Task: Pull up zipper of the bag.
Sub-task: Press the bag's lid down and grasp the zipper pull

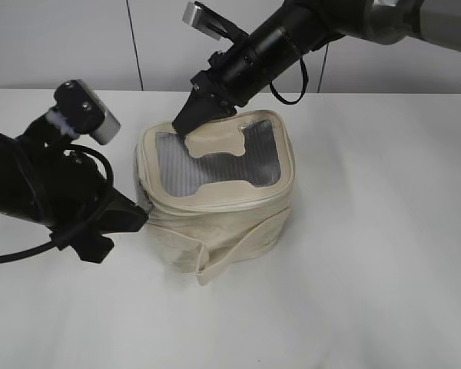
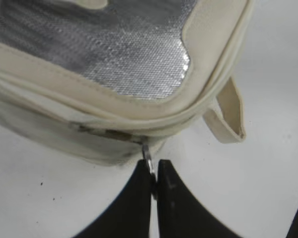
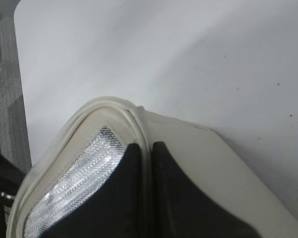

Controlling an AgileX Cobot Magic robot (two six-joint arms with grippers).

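Note:
The ring pull is between the fingers, short of the strap loop. Its slider goes to the front rim (image 1: 215,207), before my left gripper releases it.
The cream bag (image 1: 230,215) stands mid-table, its lid with the grey mesh window (image 1: 177,165) facing up. The zipper (image 1: 215,201) runs round the lid rim. My left gripper (image 1: 142,219) is at the bag's left side. In the left wrist view it (image 2: 154,171) is shut on a silver ring pull (image 2: 148,157) hanging from a slider (image 2: 109,134) on the track. My right gripper (image 1: 186,127) rests on the lid's back left corner. In the right wrist view its fingers (image 3: 146,148) are closed either side of the raised lid rim (image 3: 134,111).
The white table (image 1: 384,269) stretches out to the right and front of the bag. A cream strap loop (image 2: 228,114) sticks out from the bag's side. The left arm's black cable (image 1: 31,250) trails over the table at left. A white wall stands behind.

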